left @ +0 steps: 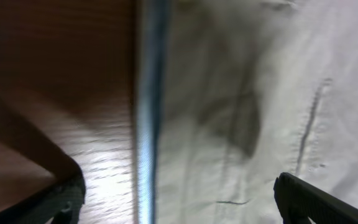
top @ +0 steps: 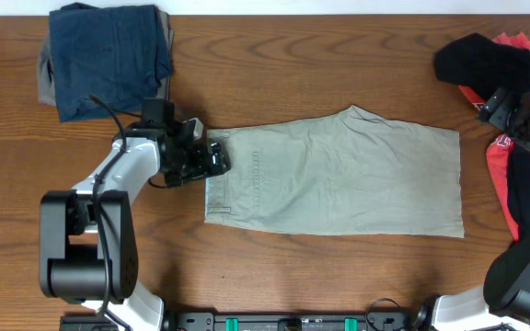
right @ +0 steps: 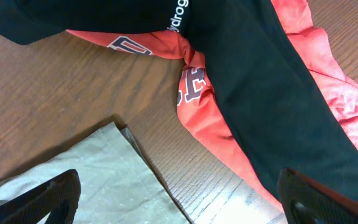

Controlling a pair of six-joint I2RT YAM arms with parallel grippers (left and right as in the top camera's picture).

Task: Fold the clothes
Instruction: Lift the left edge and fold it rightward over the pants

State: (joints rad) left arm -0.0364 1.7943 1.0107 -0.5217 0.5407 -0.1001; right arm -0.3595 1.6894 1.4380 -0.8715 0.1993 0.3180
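Observation:
My left gripper grabs the waistband's edge of the khaki shorts (top: 339, 175) next. Then it folds that end of the shorts over onto the legs.
The khaki shorts (top: 339, 175) lie flat across the middle of the table, waistband to the left. My left gripper (top: 214, 156) is open at the waistband's left edge. In the left wrist view (left: 179, 205) one finger is over the wood and the other over the khaki cloth (left: 260, 93), low above it. My right gripper (top: 497, 108) is open and empty at the far right, above the black and red sportswear. In the right wrist view (right: 179, 199) its fingers span bare wood between a corner of the shorts (right: 104, 168) and the red garment (right: 210, 118).
Folded navy shorts (top: 109, 55) rest on a grey garment (top: 44, 78) at the back left. The black garment (top: 481, 57) and red garment (top: 497, 156) lie heaped at the right edge. The black one (right: 260, 74) drapes over the red.

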